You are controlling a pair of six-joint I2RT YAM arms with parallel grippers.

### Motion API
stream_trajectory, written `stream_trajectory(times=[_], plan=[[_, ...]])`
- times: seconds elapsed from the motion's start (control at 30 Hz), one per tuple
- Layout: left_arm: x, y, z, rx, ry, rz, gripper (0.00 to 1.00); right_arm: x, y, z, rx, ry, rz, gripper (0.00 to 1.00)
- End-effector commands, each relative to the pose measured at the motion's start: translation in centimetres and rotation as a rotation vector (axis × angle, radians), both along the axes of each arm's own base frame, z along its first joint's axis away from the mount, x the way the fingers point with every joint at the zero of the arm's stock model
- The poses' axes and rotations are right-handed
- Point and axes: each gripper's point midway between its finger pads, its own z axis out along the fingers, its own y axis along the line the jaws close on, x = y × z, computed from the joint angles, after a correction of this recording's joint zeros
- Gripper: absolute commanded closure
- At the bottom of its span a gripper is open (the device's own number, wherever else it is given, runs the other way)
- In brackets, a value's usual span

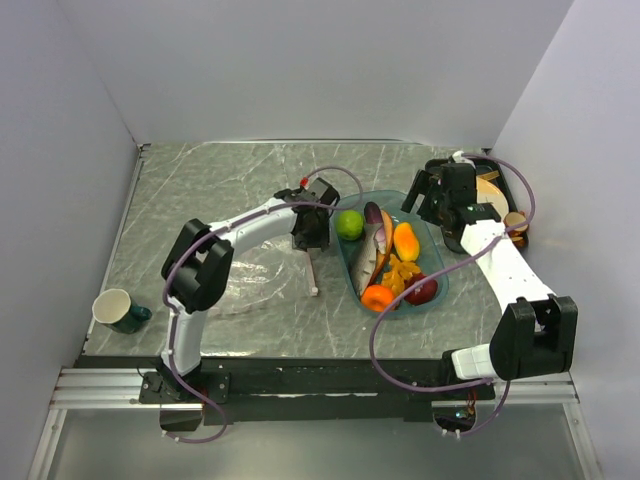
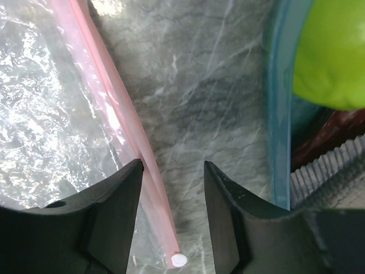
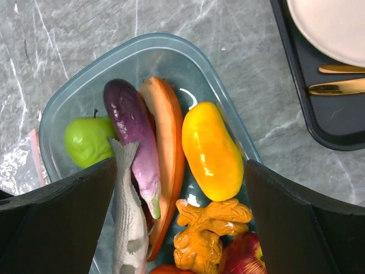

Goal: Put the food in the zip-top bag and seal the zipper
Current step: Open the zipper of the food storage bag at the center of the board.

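Note:
The left gripper grabs the zip-top bag by its pink zipper edge facing the tray [image 1: 310,266] [image 2: 149,168] next, to hold the zip-top bag's opening open.
The clear zip-top bag [image 1: 262,272] lies flat on the table left of the teal tray [image 1: 437,268]. Its pale pink zipper [image 2: 122,131] runs along the edge facing the tray. My left gripper [image 2: 172,170] is open, its jaws either side of the zipper's near end, close to the left finger [image 2: 114,205]. In the top view it [image 1: 311,240] hangs over the bag's mouth. The food sits in the tray: green fruit [image 3: 88,140], purple eggplant [image 3: 134,137], orange slice [image 3: 168,154], yellow fruit [image 3: 211,151], fish [image 3: 130,228], orange-yellow bits [image 3: 214,234], red apple [image 3: 245,260]. My right gripper [image 3: 179,228] is open wide and empty above it.
A black tray [image 3: 319,123] with a beige plate [image 3: 336,28] and gold cutlery [image 3: 339,85] stands at the far right, just behind the teal tray. A green mug [image 1: 118,310] sits at the near left edge. Grey walls close in the table on three sides.

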Motion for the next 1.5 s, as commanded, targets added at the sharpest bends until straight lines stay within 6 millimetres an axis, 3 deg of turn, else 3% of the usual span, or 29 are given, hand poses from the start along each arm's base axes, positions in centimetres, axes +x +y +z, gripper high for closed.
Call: stream_trajectory(times=[0.0, 0.13, 0.4, 0.53, 0.83, 1.3, 1.4, 1.47], plan=[[0.7, -0.2, 1.9, -0.058, -0.034, 0.061, 0.48, 1.0, -0.6, 2.1, 0.002, -0.069, 0.001, 0.00], [0.7, -0.2, 4.4, -0.099, -0.083, 0.064, 0.43, 0.9, -0.8, 1.7, 0.011, -0.060, -0.002, 0.00], [0.7, 0.6, 6.6, -0.105, -0.150, 0.094, 0.40, 0.9, -0.6, 1.3, 0.030, -0.054, 0.006, 0.00], [0.7, 1.9, 5.5, -0.039, -0.135, 0.149, 0.41, 1.0, -0.8, 1.2, 0.028, -0.050, 0.009, 0.00], [0.9, 2.7, 2.1, 0.025, -0.106, 0.194, 0.50, 1.2, -0.6, 1.2, 0.047, -0.049, 0.017, 0.00], [1.6, 3.6, -0.7, 0.079, -0.053, 0.219, 0.49, 1.4, -0.3, 0.6, 0.065, -0.029, 0.032, 0.00], [1.7, 3.4, -1.3, 0.075, -0.037, 0.208, 0.56, 1.4, -0.3, 0.3, 0.065, -0.022, 0.032, 0.00], [1.7, 3.4, -1.4, 0.068, -0.031, 0.204, 0.66, 1.4, -0.3, 0.2, 0.060, -0.017, 0.032, 0.00]])
